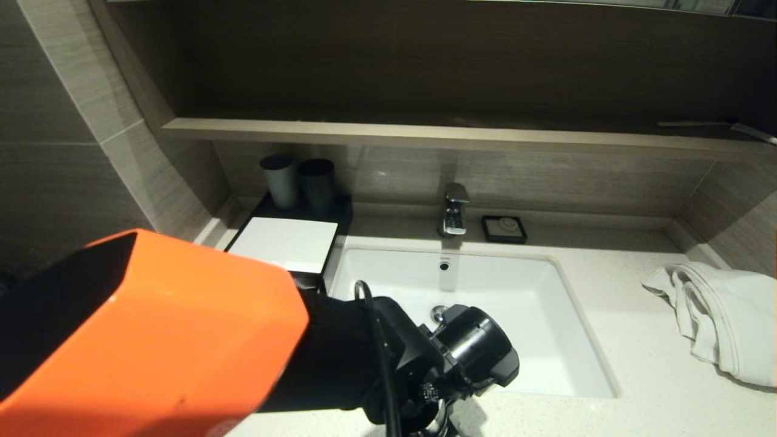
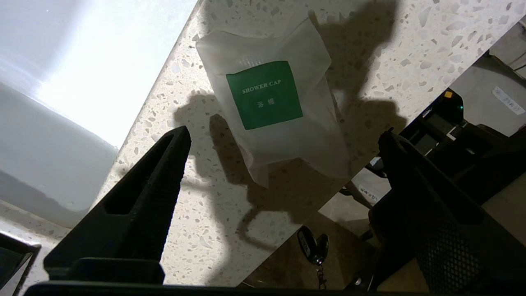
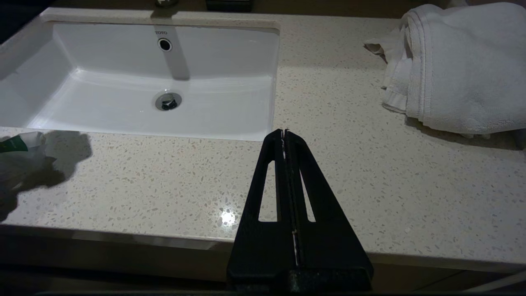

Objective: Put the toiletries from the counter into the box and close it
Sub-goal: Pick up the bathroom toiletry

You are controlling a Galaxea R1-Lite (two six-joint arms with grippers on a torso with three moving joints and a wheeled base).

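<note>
The shower cap needs to go into the box, so my left gripper should next grab its white packet by the green label's bottom edge.
A white plastic packet with a green square marked "shower cap" lies flat on the speckled counter, between the sink and the counter's front edge. My left gripper hovers just above it, open and empty, with one finger on each side of the packet. The packet's edge also shows in the right wrist view. The black box with its white top stands left of the sink; my left arm hides its front. My right gripper is shut and empty above the counter's front edge. No other toiletries show but a round soap in the black dish.
The white sink fills the middle, with the faucet behind it. Two dark cups stand behind the box. A black soap dish sits right of the faucet. A white towel lies at the right.
</note>
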